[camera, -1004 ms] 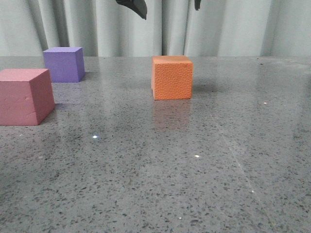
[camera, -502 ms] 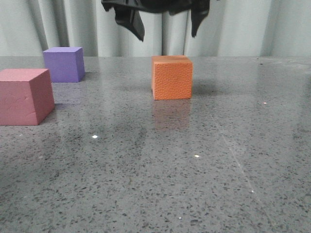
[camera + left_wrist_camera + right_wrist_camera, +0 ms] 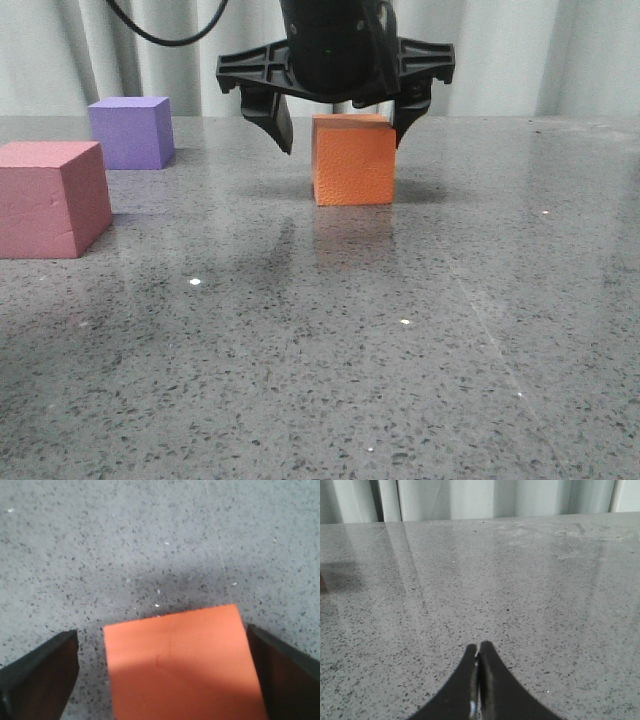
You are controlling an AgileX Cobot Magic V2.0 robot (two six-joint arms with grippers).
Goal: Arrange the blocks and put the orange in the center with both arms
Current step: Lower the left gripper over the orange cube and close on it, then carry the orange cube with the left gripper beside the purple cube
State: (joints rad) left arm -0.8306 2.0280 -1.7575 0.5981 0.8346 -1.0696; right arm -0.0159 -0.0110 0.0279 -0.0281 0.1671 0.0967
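The gripper's fingers hang beside the orange cube's upper sides, so it is time for my left gripper to close. Closing now would catch the cube.
The orange cube (image 3: 354, 160) with a pebbled face stands on the table near the middle. My left gripper (image 3: 340, 135) hangs open above and around it, one finger on each side, apart from the cube. In the left wrist view the cube's top (image 3: 182, 665) lies between the two black fingers (image 3: 40, 677), with a gap on one side and almost none on the other. The pink-red cube (image 3: 52, 198) stands at the left, the purple cube (image 3: 131, 131) behind it. My right gripper (image 3: 479, 655) is shut and empty over bare table, out of the front view.
A grey speckled table (image 3: 400, 350) spreads across the view. A pale curtain (image 3: 520, 50) hangs behind its far edge. A black cable (image 3: 160, 35) runs up from the left arm.
My left gripper has come down from the top edge of the front view until its open fingers flank the orange cube. The cubes have not moved.
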